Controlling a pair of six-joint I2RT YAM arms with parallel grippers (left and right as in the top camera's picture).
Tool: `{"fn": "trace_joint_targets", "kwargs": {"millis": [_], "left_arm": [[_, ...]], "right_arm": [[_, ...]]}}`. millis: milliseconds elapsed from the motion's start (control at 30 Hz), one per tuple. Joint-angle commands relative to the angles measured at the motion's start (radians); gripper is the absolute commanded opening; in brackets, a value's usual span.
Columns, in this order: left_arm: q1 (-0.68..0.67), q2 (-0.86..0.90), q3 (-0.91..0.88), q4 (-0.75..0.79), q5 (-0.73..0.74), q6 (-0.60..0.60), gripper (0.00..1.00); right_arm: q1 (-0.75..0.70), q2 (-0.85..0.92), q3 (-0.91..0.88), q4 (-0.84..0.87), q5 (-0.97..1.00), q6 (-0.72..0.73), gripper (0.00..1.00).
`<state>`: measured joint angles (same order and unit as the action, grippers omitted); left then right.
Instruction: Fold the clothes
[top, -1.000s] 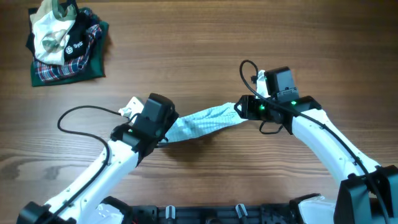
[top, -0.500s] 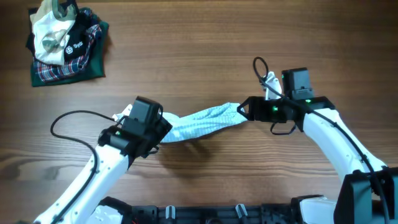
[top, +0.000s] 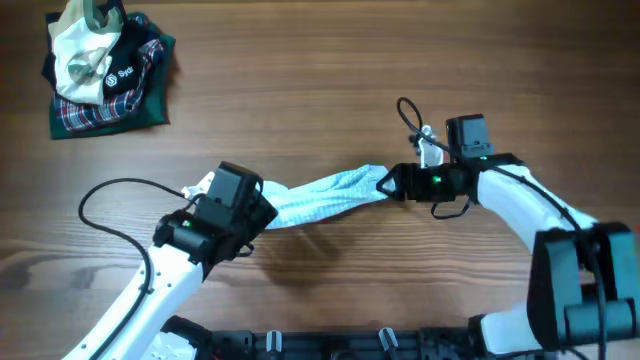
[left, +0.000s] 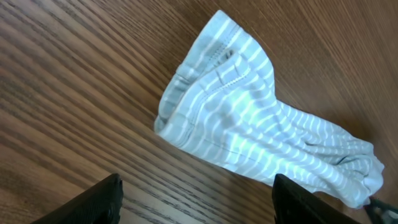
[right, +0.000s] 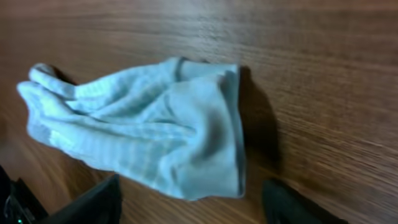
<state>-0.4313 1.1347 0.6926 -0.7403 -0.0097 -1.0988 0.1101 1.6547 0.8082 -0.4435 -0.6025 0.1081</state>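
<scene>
The pale blue-and-white garment should be grabbed next by its nearest hemmed end with my right gripper. Its length then stays free to fold that end over.
The clothes (top: 322, 197), a small pale blue-and-white garment, lie stretched in a crumpled band on the wooden table between both arms. My left gripper (top: 264, 213) is at its left end and my right gripper (top: 386, 182) at its right end. In the left wrist view the garment (left: 261, 130) lies flat ahead of the open gripper (left: 199, 205), with bare wood between the fingers (left: 99, 200). The right wrist view shows the garment's hemmed end (right: 155, 140) just in front of my open gripper (right: 193, 208), touching neither finger.
A pile of other clothes (top: 105, 70) sits at the table's far left corner: a dark plaid cloth, a black garment with a white logo and a white piece. A black cable (top: 105, 190) loops beside the left arm.
The right gripper has opened wider and come down at the garment's right end. The left arm has slid back and left, uncovering more of the garment.
</scene>
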Motion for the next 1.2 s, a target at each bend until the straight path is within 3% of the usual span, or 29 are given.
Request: {"fn": "trace_joint_targets", "kwargs": {"millis": [0, 167, 367, 533, 567, 667, 733, 867, 1167], "left_arm": [[-0.006, -0.007, -0.008, 0.006, -0.025, 0.023, 0.77], [-0.005, -0.007, -0.008, 0.008, -0.026, 0.023, 0.77], [-0.006, -0.007, -0.008, 0.019, -0.029, 0.023, 0.77], [-0.006, -0.007, -0.008, 0.021, -0.029, 0.023, 0.77], [-0.006, -0.007, -0.008, 0.021, -0.028, 0.023, 0.77], [-0.006, -0.007, -0.008, 0.021, -0.029, 0.023, 0.77], [-0.005, -0.007, -0.008, 0.021, -0.029, 0.023, 0.77], [-0.005, -0.007, -0.008, 0.021, -0.029, 0.023, 0.77], [-0.005, -0.007, -0.008, 0.021, -0.033, 0.022, 0.77]], "right_arm": [[-0.001, 0.061, -0.010, 0.030, -0.026, 0.021, 0.71], [0.001, 0.106, -0.010, 0.073, -0.027, 0.047, 0.71], [0.039, 0.127, -0.010, 0.072, -0.066, 0.061, 0.59], [0.079, 0.127, -0.010, 0.101, -0.064, 0.103, 0.57], [0.085, 0.127, -0.010, 0.110, -0.064, 0.108, 0.54], [0.087, 0.127, -0.010, 0.124, -0.057, 0.132, 0.20], [0.079, 0.127, -0.010, 0.138, -0.057, 0.143, 0.06], [0.018, 0.113, -0.009, 0.114, -0.058, 0.137, 0.04], [-0.182, -0.042, 0.024, -0.121, -0.025, 0.040, 0.04]]}}
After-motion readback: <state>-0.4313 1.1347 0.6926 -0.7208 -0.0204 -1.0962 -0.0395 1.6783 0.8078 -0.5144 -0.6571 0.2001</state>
